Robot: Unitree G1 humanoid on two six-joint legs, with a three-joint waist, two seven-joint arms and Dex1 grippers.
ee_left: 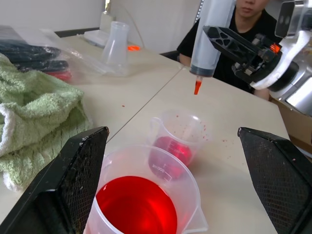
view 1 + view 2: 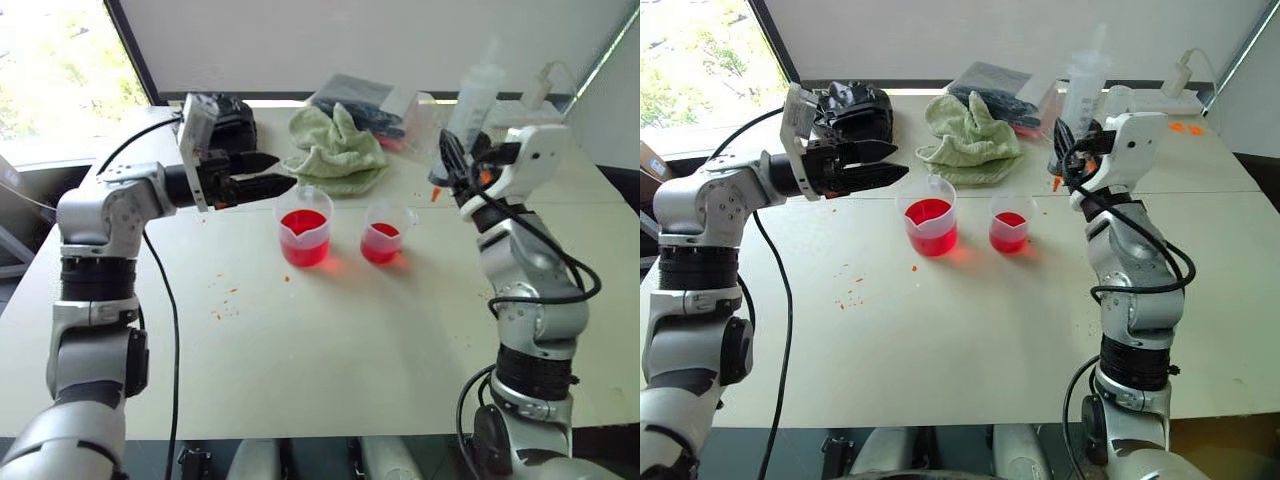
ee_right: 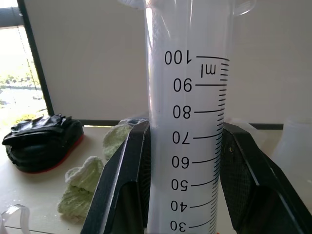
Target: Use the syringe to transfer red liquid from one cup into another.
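The syringe's orange tip hangs above the table, so my right gripper should keep holding and lower about 11 cm first before letting go, or the syringe would drop and tip over.
The syringe (image 2: 473, 98) stands upright, orange tip (image 1: 197, 87) down, with my right gripper (image 2: 455, 165) shut on its barrel (image 3: 187, 126). It hangs above the table to the right of the smaller cup (image 2: 383, 234), which holds a little red liquid. The larger spouted beaker (image 2: 304, 238) stands left of that cup, with more red liquid (image 1: 136, 207) in it. No red shows in the marked barrel. My left gripper (image 2: 268, 172) is open, held level just left of and above the beaker's rim, holding nothing.
Behind the cups lie a green towel (image 2: 335, 152), a black padded item (image 2: 232, 115) and a plastic bag (image 2: 365, 98) of dark things. A clear flask (image 1: 116, 46) and a white power strip (image 2: 1160, 100) stand further back. A person (image 1: 243, 29) sits off to the right. Red drips (image 2: 225, 300) spot the table.
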